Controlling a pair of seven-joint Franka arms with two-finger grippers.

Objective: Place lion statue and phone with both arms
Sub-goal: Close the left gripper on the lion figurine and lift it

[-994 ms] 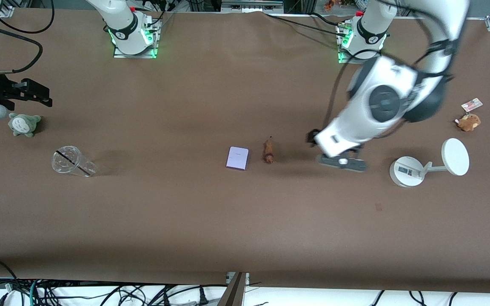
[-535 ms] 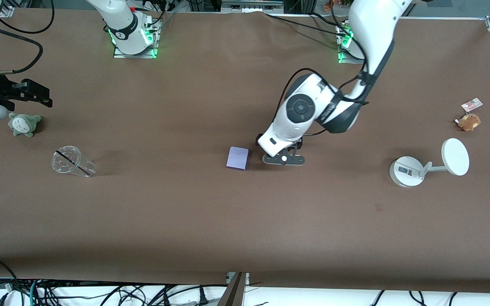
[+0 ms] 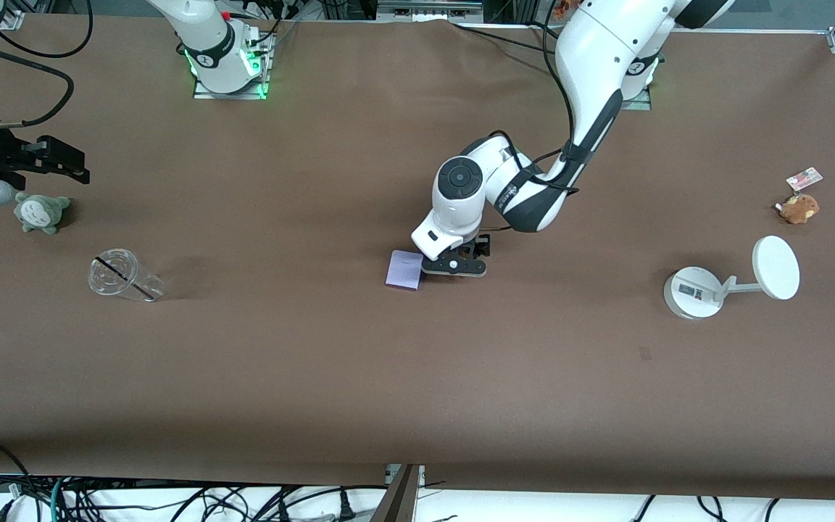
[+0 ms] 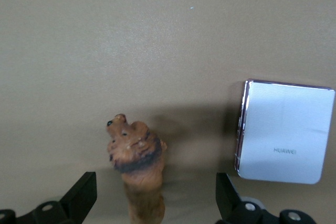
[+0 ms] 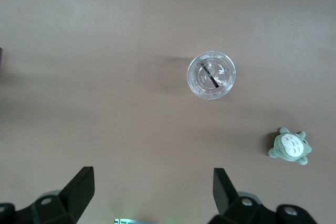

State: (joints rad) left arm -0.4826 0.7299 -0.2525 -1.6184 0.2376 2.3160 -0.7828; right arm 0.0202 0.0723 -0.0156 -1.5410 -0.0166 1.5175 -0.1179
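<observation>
My left gripper's open fingers are on either side of the lion statue below its dark mane (image 4: 139, 161), so it is time to close on the statue now.
The lion statue (image 4: 137, 166), orange-brown with a dark mane, lies on the brown table between the open fingers of my left gripper (image 4: 155, 188). Neither finger touches it. In the front view the left gripper (image 3: 454, 265) is low over the table's middle and hides the lion. The phone (image 3: 403, 270), a pale lavender slab, lies flat just beside that gripper, toward the right arm's end; it also shows in the left wrist view (image 4: 283, 132). My right gripper (image 5: 152, 179) is open and empty, high over the table, and shows at the left edge of the front view.
A clear plastic cup (image 3: 119, 275) and a grey-green plush (image 3: 40, 212) lie toward the right arm's end. A white round-based stand with a disc (image 3: 707, 286) and a brown plush with a tag (image 3: 799, 208) lie toward the left arm's end.
My left arm has swung from near the white stand to the table's middle and lowered, so its open gripper now straddles the lion and hides it in the front view. The phone has not moved.
</observation>
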